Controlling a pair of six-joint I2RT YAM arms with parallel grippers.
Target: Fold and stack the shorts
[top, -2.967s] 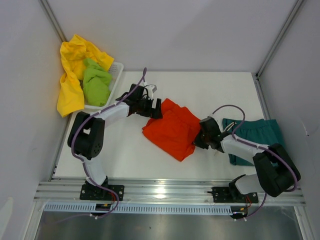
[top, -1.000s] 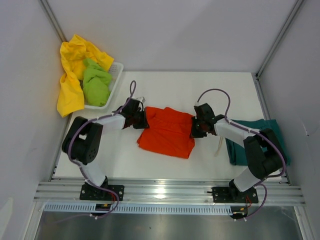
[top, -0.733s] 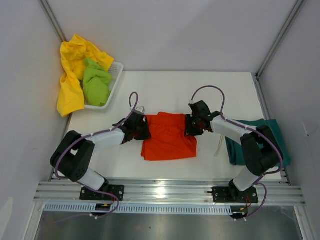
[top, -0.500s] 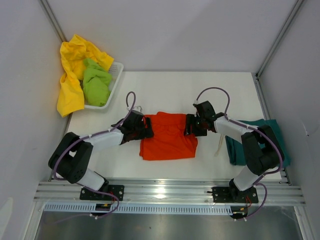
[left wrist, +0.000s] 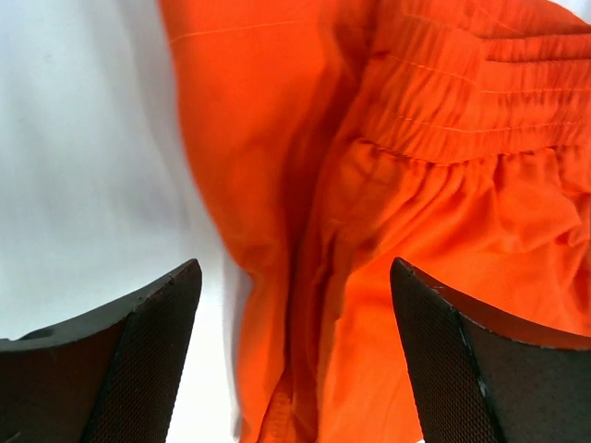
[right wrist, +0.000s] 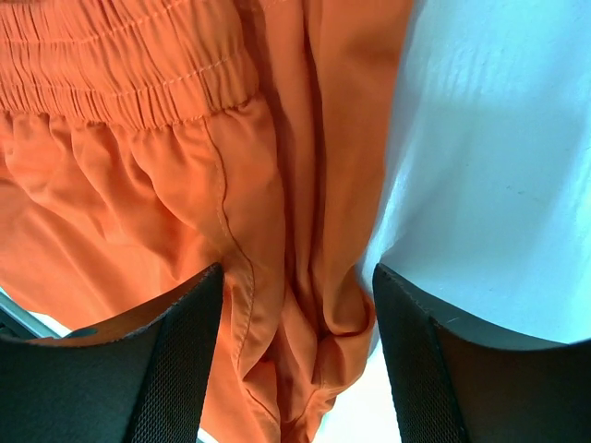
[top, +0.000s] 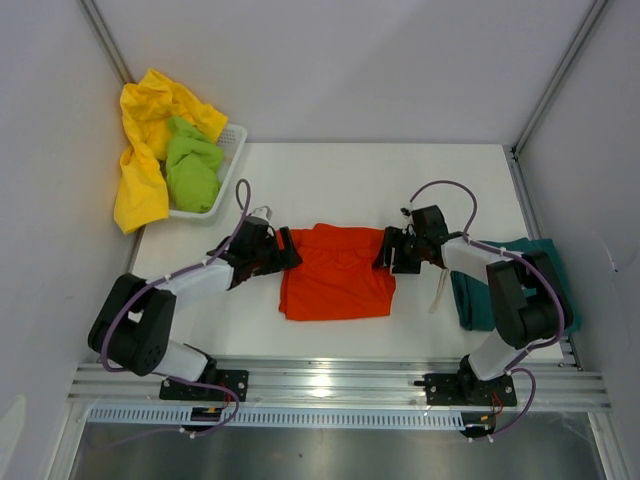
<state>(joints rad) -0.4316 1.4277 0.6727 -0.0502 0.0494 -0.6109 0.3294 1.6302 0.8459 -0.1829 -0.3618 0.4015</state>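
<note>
Next, my left gripper grabs the orange-red shorts' side edge near the waistband, opposite my right gripper. Then I stack them flat on the teal shorts.
The orange-red shorts (top: 337, 275) lie spread flat at the middle of the table, waistband at the far edge. My left gripper (top: 287, 250) stands open at their far left corner. In the left wrist view the shorts (left wrist: 388, 185) lie loose between the wide-apart fingers of the left gripper (left wrist: 295, 277). My right gripper (top: 386, 250) stands open at the far right corner. The right wrist view shows a bunched fold of the shorts (right wrist: 305, 277) between the parted fingers of the right gripper (right wrist: 297, 275), ungripped. Dark teal shorts (top: 510, 275) lie at the right edge.
A white basket (top: 232, 160) at the far left holds lime green shorts (top: 192, 165), and yellow shorts (top: 140, 190) hang over its side. A pale drawstring (top: 440, 290) trails beside the teal shorts. A metal rail (top: 330, 380) runs along the front edge; walls close in both sides.
Both grippers were shut on the orange-red shorts' corners and pulled them flat. They have since opened, let go and drawn slightly outward. The shorts now lie squared on the table.
</note>
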